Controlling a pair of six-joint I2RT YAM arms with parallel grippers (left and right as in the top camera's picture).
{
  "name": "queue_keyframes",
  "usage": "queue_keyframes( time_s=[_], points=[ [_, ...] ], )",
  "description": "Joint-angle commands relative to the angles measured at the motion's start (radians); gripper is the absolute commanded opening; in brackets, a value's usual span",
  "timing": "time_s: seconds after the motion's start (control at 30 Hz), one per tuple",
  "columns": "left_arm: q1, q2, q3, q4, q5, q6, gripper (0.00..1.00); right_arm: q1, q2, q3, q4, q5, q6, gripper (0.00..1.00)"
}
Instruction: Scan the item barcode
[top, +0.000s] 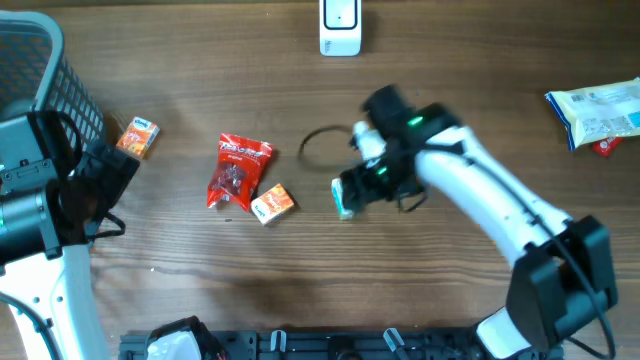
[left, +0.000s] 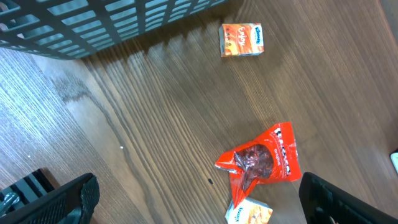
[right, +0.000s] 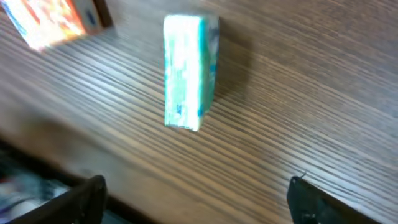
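I should next use my right gripper to grab the standing teal-and-white box by its near end, across its narrow width. Then I can turn the box for barcode scanning.
A small teal-and-white box stands on the wooden table, just ahead of my right gripper. That gripper is open and holds nothing; the box is clear of both fingers. From overhead the teal box lies at the tip of the right gripper, near the table's middle. A white scanner stands at the far edge. My left gripper hangs open and empty near the basket. No barcode shows on the box.
A dark wire basket sits at far left, with an orange tissue box beside it. A second orange box lies by the red bag. A black cable loop hangs from the right gripper, and a white-and-blue packet lies at far right.
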Motion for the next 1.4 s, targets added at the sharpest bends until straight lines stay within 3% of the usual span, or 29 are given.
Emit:
queue_keyframes(
  time_s=[0.0,0.1,0.3,0.6,0.77,0.87,0.97,1.37],
  points=[
    [0.007,-0.003,0.000,0.000,0.008,0.000,1.00,0.135,0.009,0.014,0.032,0.343,0.142,0.99],
    [0.007,-0.003,0.000,0.000,0.008,0.001,1.00,0.188,0.026,0.014,0.047,0.415,0.201,1.00],
    [0.007,-0.003,0.000,0.000,0.008,0.000,1.00,0.204,0.072,0.013,0.114,0.255,0.153,0.99],
    [0.007,-0.003,0.000,0.000,0.008,0.001,1.00,0.205,0.166,-0.013,0.193,0.244,0.202,0.96],
    [0.007,-0.003,0.000,0.000,0.008,0.000,1.00,0.203,0.172,-0.013,0.208,0.258,0.221,0.79],
    [0.007,-0.003,0.000,0.000,0.008,0.001,1.00,0.202,0.172,-0.013,0.205,0.318,0.242,0.55],
    [0.007,-0.003,0.000,0.000,0.008,0.001,1.00,0.195,0.172,-0.013,0.206,0.332,0.242,0.43],
    [0.007,-0.003,0.000,0.000,0.008,0.000,1.00,0.171,0.172,-0.073,0.278,0.244,0.227,0.55]
  ],
)
